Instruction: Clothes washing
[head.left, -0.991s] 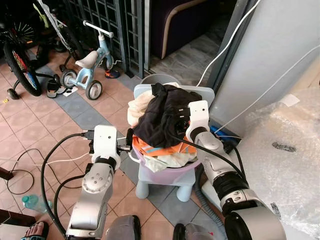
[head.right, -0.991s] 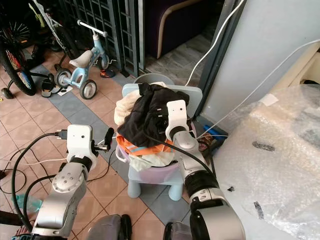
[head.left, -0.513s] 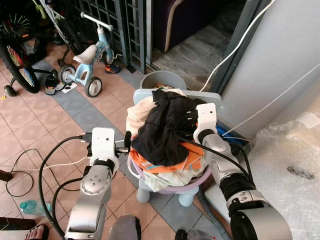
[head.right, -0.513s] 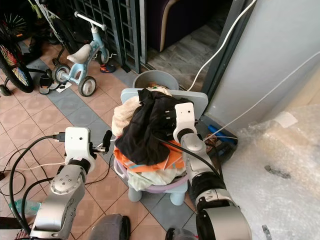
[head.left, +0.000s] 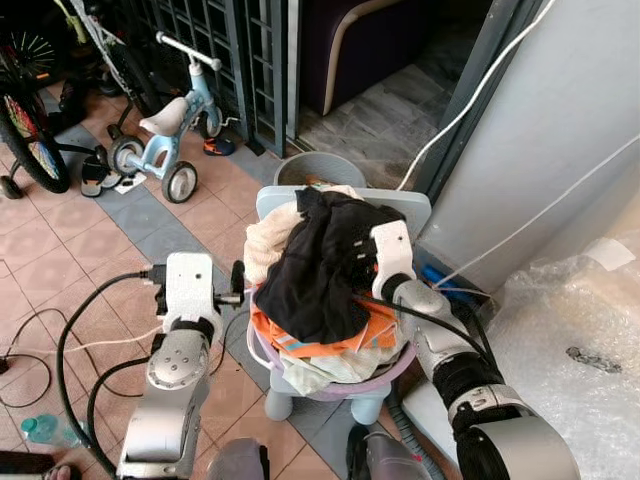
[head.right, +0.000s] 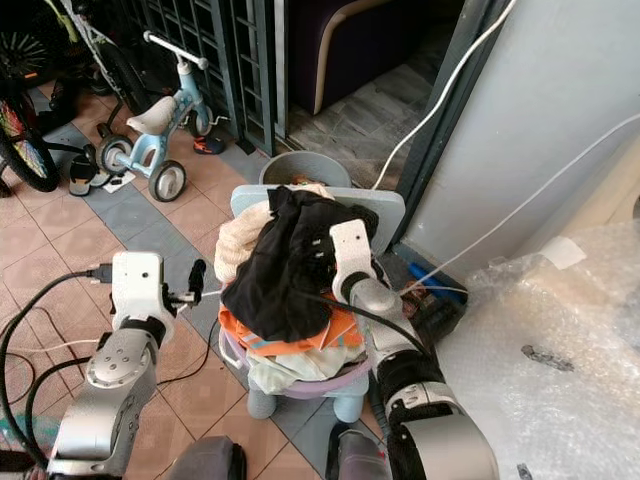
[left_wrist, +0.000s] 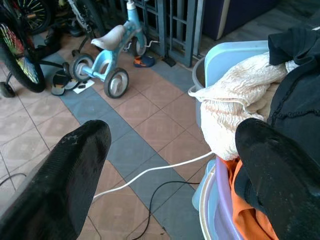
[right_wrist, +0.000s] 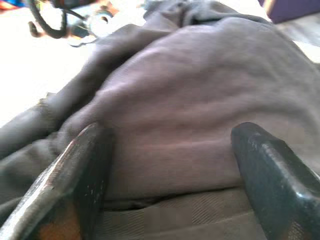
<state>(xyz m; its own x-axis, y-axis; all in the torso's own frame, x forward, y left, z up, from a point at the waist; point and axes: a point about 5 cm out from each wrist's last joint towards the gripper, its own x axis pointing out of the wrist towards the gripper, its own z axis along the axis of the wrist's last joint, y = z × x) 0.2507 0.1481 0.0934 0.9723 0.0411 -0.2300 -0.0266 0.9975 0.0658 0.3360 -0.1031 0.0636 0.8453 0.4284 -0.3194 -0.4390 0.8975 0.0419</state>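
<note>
My right gripper takes hold of the black garment (right_wrist: 190, 100) by its ribbed band (right_wrist: 175, 217) next, to load the washing.
A purple basin (head.left: 396, 364) heaped with clothes rests on a light-blue stool (head.left: 412, 206). A black garment (head.left: 318, 272) lies on top of the heap. A cream one (head.left: 264, 238) hangs at its left and an orange one (head.left: 292, 336) sits underneath. My left gripper (head.left: 240, 284) is open just left of the basin, level with the cream cloth (left_wrist: 235, 110), its fingers (left_wrist: 75, 165) wide apart around nothing. My right gripper (head.left: 362, 256) is pressed into the right side of the black garment (right_wrist: 190, 100). It is open, with the cloth bulging between its fingers (right_wrist: 85, 165).
A grey bucket (head.left: 322, 166) stands behind the stool. A blue tricycle (head.left: 176, 124) and a bicycle (head.left: 26, 130) stand at the far left by a dark metal grille. Cables (left_wrist: 145, 172) trail over the tiled floor. Bubble wrap (head.left: 580, 340) covers something at the right, beside a grey wall.
The camera has shifted a little. Both grippers keep their places against the pile: the left beside the basin, the right on the black garment.
</note>
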